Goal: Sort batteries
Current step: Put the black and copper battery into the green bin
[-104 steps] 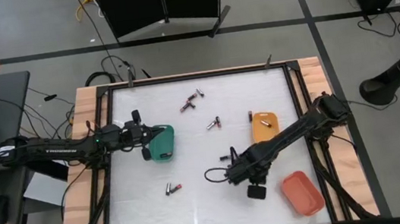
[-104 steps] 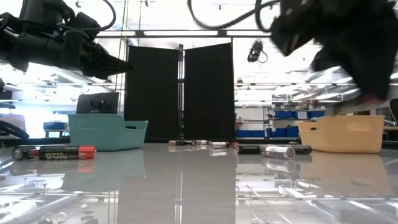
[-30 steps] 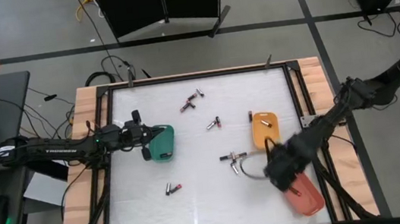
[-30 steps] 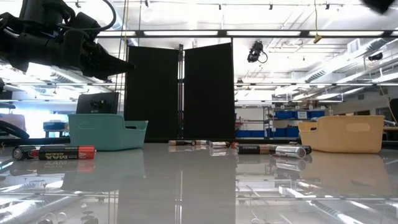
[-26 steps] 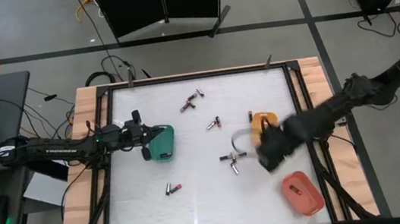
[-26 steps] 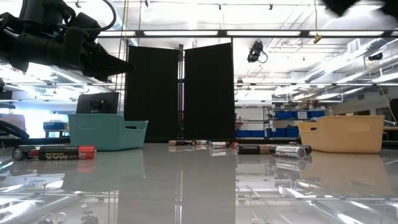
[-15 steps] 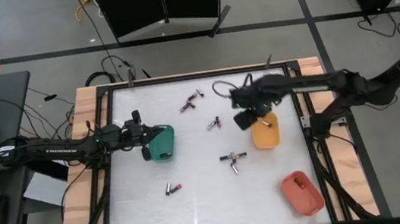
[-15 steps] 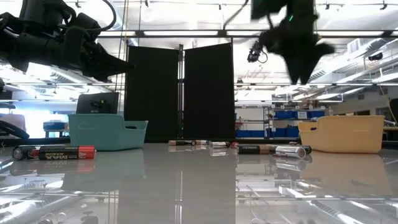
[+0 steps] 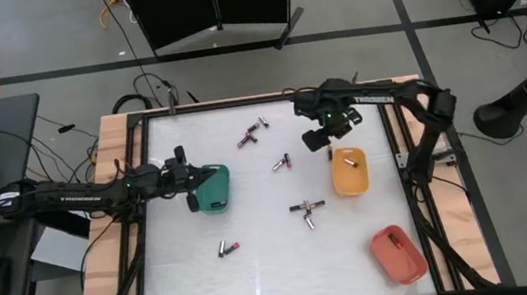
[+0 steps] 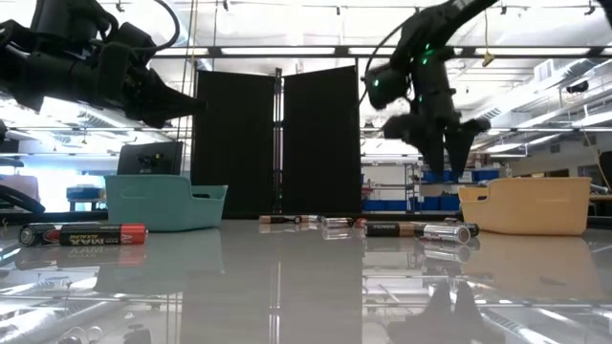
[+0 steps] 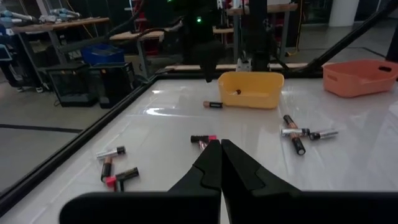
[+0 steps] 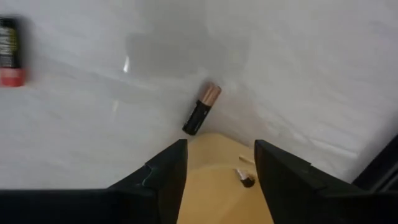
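I will grab the battery by its copper end (image 12: pixel 211 94) with my right gripper next, so the battery's black end (image 12: pixel 197 119) stays free for my left gripper to take.
Batteries lie scattered on the white table: a group (image 9: pixel 254 132) at the far side, a pair (image 9: pixel 281 162) mid-table, a cluster (image 9: pixel 306 210), and a pair (image 9: pixel 227 247) nearer. One battery (image 12: pixel 201 111) lies against the far end of the yellow tray (image 9: pixel 350 177), and another (image 12: pixel 244 178) lies inside it. My right gripper (image 9: pixel 317 139) hangs open, pointing down over that tray end (image 12: pixel 221 146), holding nothing. My left gripper (image 9: pixel 187 184) is shut and level, its fingertips (image 11: pixel 221 149) meeting over the green tray (image 9: pixel 214 190).
A red tray (image 9: pixel 399 255) stands at the near right corner. A black frame rail (image 9: pixel 392 142) runs along the table's right edge, just beyond the yellow tray. Bare table lies between the green tray and the battery cluster.
My right gripper has swung from beside the red tray at the near right, toward the far edge, across the yellow tray, and stands over that tray's far left end. It has come lower and has rolled about its own axis. The batteries on the table have not moved.
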{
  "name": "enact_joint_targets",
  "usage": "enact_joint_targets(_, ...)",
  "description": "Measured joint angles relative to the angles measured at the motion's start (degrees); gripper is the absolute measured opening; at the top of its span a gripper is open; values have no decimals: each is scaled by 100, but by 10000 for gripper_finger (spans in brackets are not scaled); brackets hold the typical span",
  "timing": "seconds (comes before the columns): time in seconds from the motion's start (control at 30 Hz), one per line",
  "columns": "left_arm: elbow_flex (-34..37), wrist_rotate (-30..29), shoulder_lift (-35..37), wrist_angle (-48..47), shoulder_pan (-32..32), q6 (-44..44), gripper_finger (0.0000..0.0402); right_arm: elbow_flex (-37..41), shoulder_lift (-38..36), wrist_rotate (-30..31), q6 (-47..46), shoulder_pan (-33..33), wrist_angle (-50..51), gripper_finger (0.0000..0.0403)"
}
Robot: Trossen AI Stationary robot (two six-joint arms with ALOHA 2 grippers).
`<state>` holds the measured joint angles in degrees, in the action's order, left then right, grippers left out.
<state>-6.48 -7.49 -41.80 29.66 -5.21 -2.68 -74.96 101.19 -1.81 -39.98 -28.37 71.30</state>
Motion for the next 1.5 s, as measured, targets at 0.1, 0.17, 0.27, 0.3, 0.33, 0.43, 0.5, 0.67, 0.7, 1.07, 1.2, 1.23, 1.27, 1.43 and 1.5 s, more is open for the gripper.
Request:
enact_joint_targets(0.1, 0, 0, 0, -38, 0, -2, 6, 4, 271, -45, 154, -69, -111, 196)
enact_joint_targets(0.17, 0, 0, 0, -46, 0, 0, 6, 4, 406, -108, 247, -129, -227, 195)
enact_joint_targets(0.27, 0, 0, 0, -53, 0, 0, 6, 4, 576, -160, 271, -208, -331, 195)
enact_joint_targets(0.3, 0, 0, 0, -61, 0, 0, 6, 4, 619, -198, 281, -233, -331, 195)
enact_joint_targets(0.33, 0, 0, 0, -76, 0, 0, 6, 4, 663, -235, 299, -251, -339, 195)
enact_joint_targets(0.43, 0, 0, 0, -91, 0, 0, 6, 4, 756, -268, 316, -309, -408, 195)
enact_joint_targets(0.5, 0, 0, 0, -90, 0, -2, 6, 4, 754, -277, 341, -353, -469, 194)
enact_joint_targets(0.67, 0, 0, 0, -97, 0, -2, 6, 4, 752, -431, 398, -452, -530, 188)
enact_joint_targets(0.7, 0, 0, 0, -107, 0, 0, 6, 4, 752, -458, 408, -456, -554, 185)
enact_joint_targets(1.07, 0, 0, 0, -117, -2, -1, 6, 387, 749, -627, 401, -451, -707, 172)
enact_joint_targets(1.2, 0, 0, 0, -114, -2, -1, 6, 548, 749, -686, 375, -453, -996, 180)
enact_joint_targets(1.23, 0, 0, 0, -114, -2, 0, 6, 579, 749, -728, 375, -454, -1061, 182)
enact_joint_targets(1.27, 0, 0, 0, -114, -2, 6, 6, 617, 749, -754, 375, -463, -1136, 183)
enact_joint_targets(1.43, 0, 0, 0, -114, -2, 15, 6, 816, 749, -799, 371, -526, -1311, 179)
enact_joint_targets(1.5, 0, 0, 0, -114, -1, 15, 6, 865, 737, -805, 368, -551, -1363, 173)
